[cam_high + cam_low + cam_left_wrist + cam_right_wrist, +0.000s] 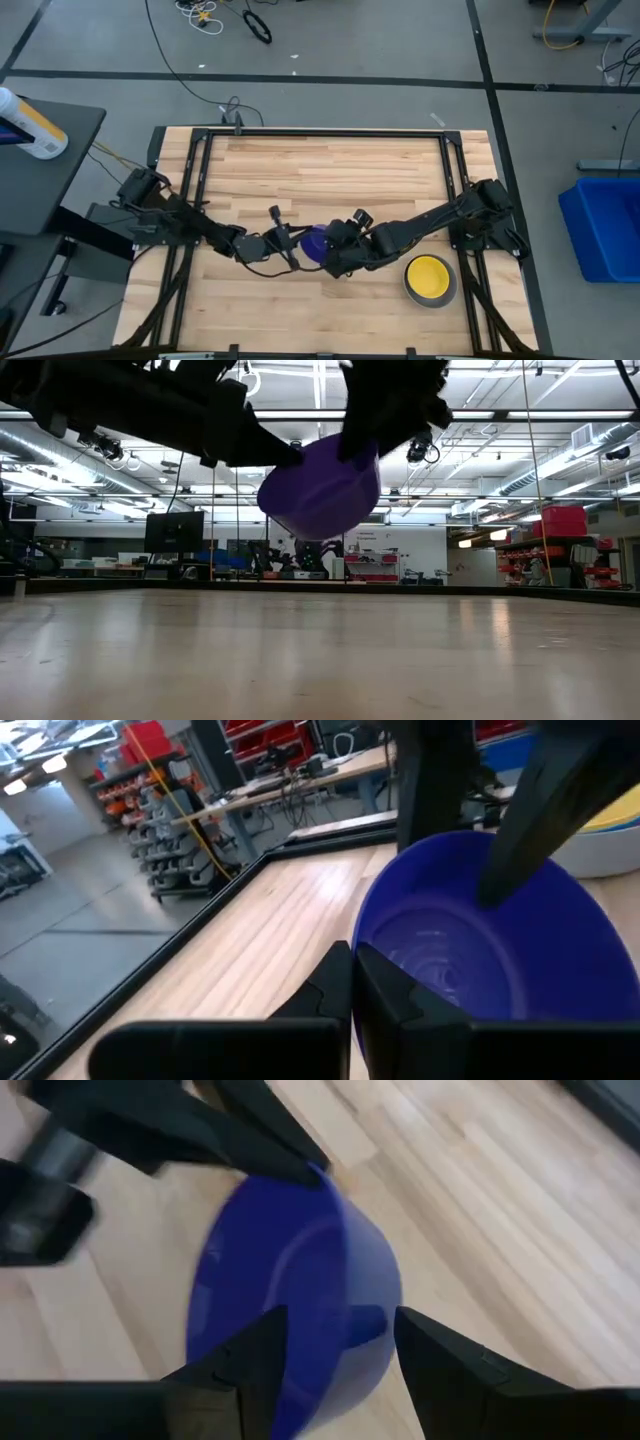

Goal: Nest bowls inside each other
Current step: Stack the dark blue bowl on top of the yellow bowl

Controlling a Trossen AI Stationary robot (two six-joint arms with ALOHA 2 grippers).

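The right gripper grabs the dark blue bowl by its rim (342,1305) next. Then the dark blue bowl goes inside the yellow bowl.
A dark blue bowl (315,243) hangs tilted above the table's middle, clear of the wood in the low view (320,490). My left gripper (297,247) comes in from the left and is shut on its rim. My right gripper (335,252) comes from the right and is open. Its fingers stand astride the bowl's opposite wall (355,1320), one inside (525,830) and one outside (430,790); I see no touch. A yellow bowl (430,274) sits inside a grey bowl (411,291) at the near right. My left gripper pinches the dark blue bowl's rim (358,942) on the side toward the table's left, one finger inside the bowl and one outside. The fingers come nearly level from the table's left. The bowl is lifted clear of the table and tilted.
Black frame rails (200,180) border the wooden table on the left, right and far sides. A white bottle with a yellow label (30,125) lies on a dark side stand at the left. A blue bin (605,225) stands on the floor at the right.
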